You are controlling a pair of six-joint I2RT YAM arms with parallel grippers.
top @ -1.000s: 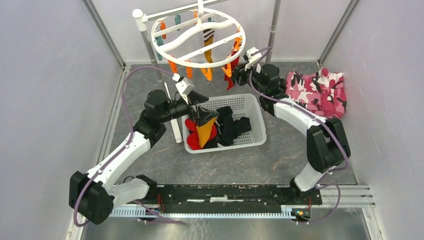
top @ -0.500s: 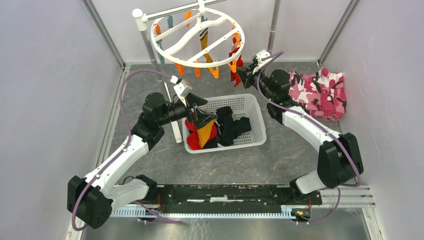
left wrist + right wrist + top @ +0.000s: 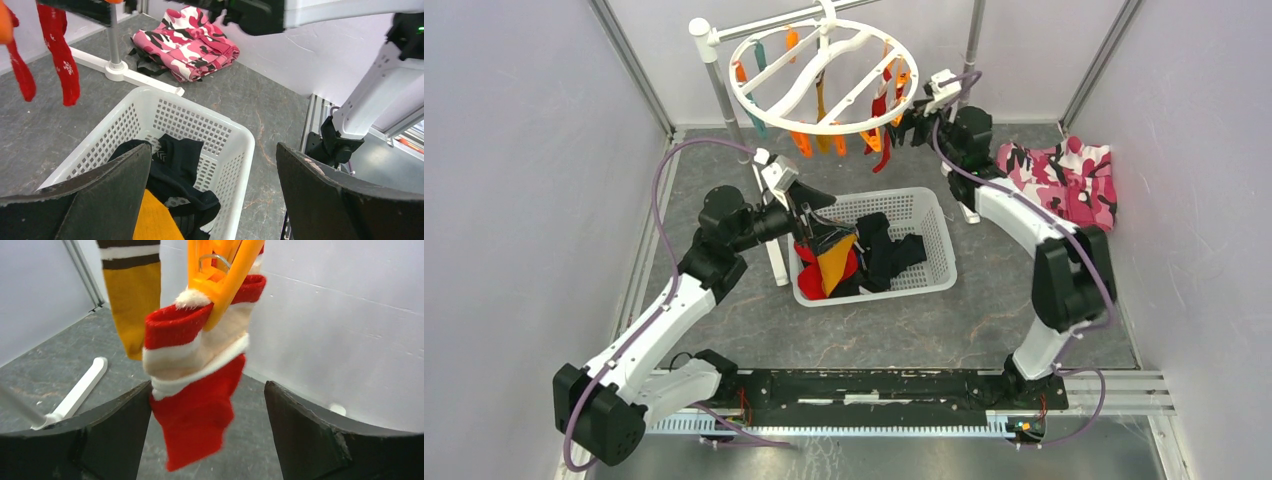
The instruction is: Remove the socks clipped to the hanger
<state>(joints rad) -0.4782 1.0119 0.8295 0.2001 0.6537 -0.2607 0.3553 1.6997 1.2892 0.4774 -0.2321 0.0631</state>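
The red sock is free to hold just below its white cuff (image 3: pixel 199 395). My right gripper should grab it there next, so the cuff and orange clip (image 3: pixel 222 282) stay free for removing the sock.
The hanger (image 3: pixel 769 95), a round white ring with orange and teal clips, hangs at the back. From it hang a red sock (image 3: pixel 881 118) and a mustard sock (image 3: pixel 822 100). In the right wrist view the red sock (image 3: pixel 200 415) with a white cuff hangs from an orange clip (image 3: pixel 222 282), between the open jaws of my right gripper (image 3: pixel 207 387). A mustard sock (image 3: pixel 127 305) with a striped cuff hangs behind it. My right gripper (image 3: pixel 907 128) is at the ring's right edge. My left gripper (image 3: pixel 809 225) (image 3: pixel 212 150) is open and empty over the basket.
A white perforated basket (image 3: pixel 874 292) (image 3: pixel 240 137) holds black, red and mustard socks. The hanger's white stand pole (image 3: pixel 724 90) and its foot (image 3: pixel 120 70) are on the floor. A pink camouflage cloth (image 3: pixel 1064 185) (image 3: pixel 190 40) lies at the right. Walls enclose the cell.
My right arm swung out to the right, then came back up to the ring's right edge. The hanger has turned. The left arm has drawn back slightly to the left.
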